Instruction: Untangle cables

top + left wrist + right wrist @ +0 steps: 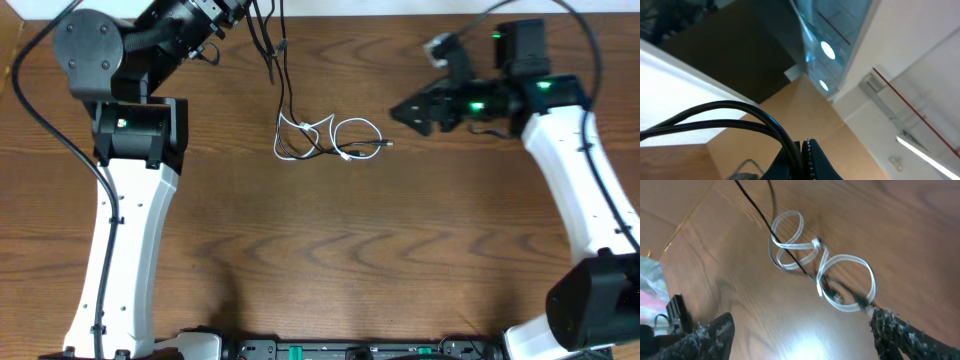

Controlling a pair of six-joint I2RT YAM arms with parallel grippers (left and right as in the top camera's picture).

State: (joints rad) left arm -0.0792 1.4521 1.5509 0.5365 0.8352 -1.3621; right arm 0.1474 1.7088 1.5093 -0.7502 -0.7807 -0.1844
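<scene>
My right gripper should next grab only the white cable (358, 128) by its nearest loop, so the black cable can slide out and untangle.
The white cable (358, 128) lies in loops on the wooden table, with the black cable (287, 90) threaded through them. The black one rises from the tangle toward my left gripper (232, 10) at the top edge. In the left wrist view that gripper (805, 160) is raised, facing the ceiling, and shut on two black cable strands (740, 115). My right gripper (408, 113) hovers open just right of the tangle. In the right wrist view its jaws (802, 330) stand wide below the white loops (847, 260) and black cable (757, 212), and one fingertip (887, 325) sits beside a plug end.
The table (330, 250) is dark wood. The left arm's white link (125, 230) runs down the left side, and the right arm's (585, 190) down the right. Thick black arm wires (40, 110) curve beside the left arm.
</scene>
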